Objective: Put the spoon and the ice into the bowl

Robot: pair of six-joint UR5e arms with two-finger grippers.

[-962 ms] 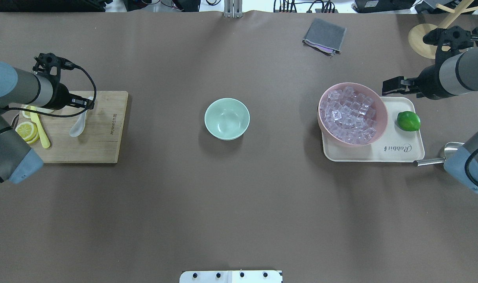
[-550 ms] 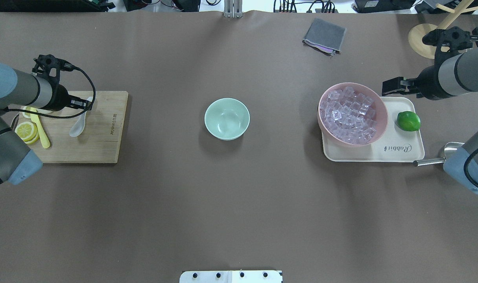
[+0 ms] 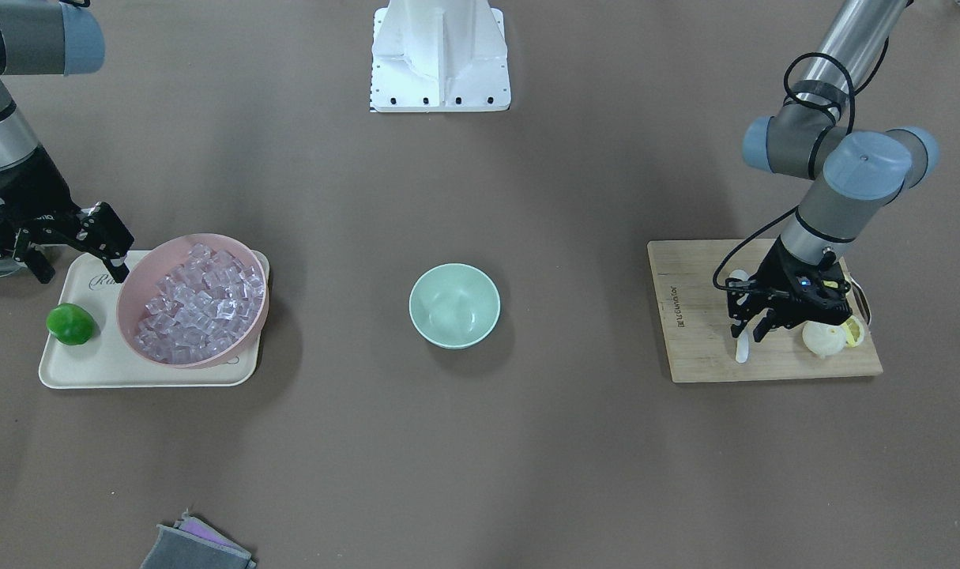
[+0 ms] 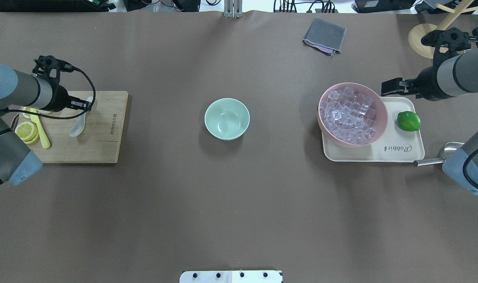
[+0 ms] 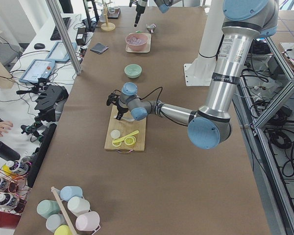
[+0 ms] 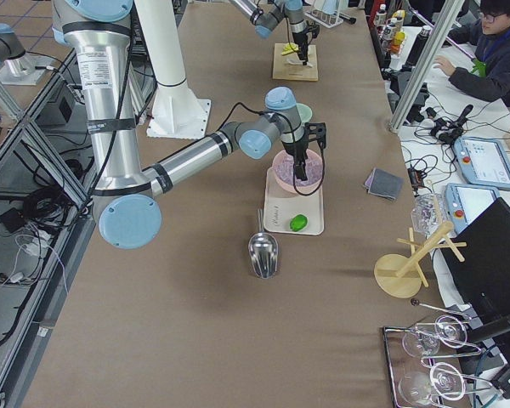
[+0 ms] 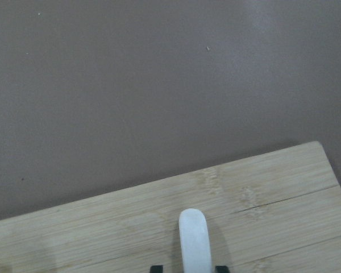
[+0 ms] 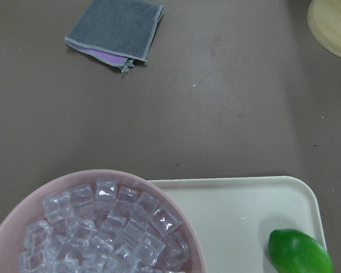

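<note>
The white spoon's bowl end [image 3: 738, 276] is wide and round, so my left gripper needs to grab the white spoon by its narrow handle [image 3: 743, 346] next.
The white spoon [image 4: 77, 126] lies on the wooden cutting board [image 4: 105, 145], handle pointing away from me. My left gripper [image 4: 84, 104] is low over the handle and closing. In the left wrist view the handle [image 7: 194, 239] sits between the two fingertips [image 7: 156, 268]. The spoon also shows in the front view [image 3: 739, 348]. The mint-green bowl [image 4: 227, 118] stands empty at mid-table. Clear ice cubes [image 4: 351, 116] fill a pink bowl [image 4: 385, 122]. My right gripper [image 4: 384, 88] is open and empty, just beyond that bowl's far right rim.
Lemon slices [image 4: 26, 131] and a yellow utensil [image 4: 40, 127] lie on the board's left. The pink bowl and a lime [image 4: 408, 120] sit on a cream tray [image 4: 400, 151]. A metal scoop [image 4: 435, 157] lies right of it. A grey cloth [image 4: 324, 35] lies at the back.
My left gripper has drawn back slightly to the left along the spoon handle. The right gripper has barely shifted. Nothing has been picked up.
</note>
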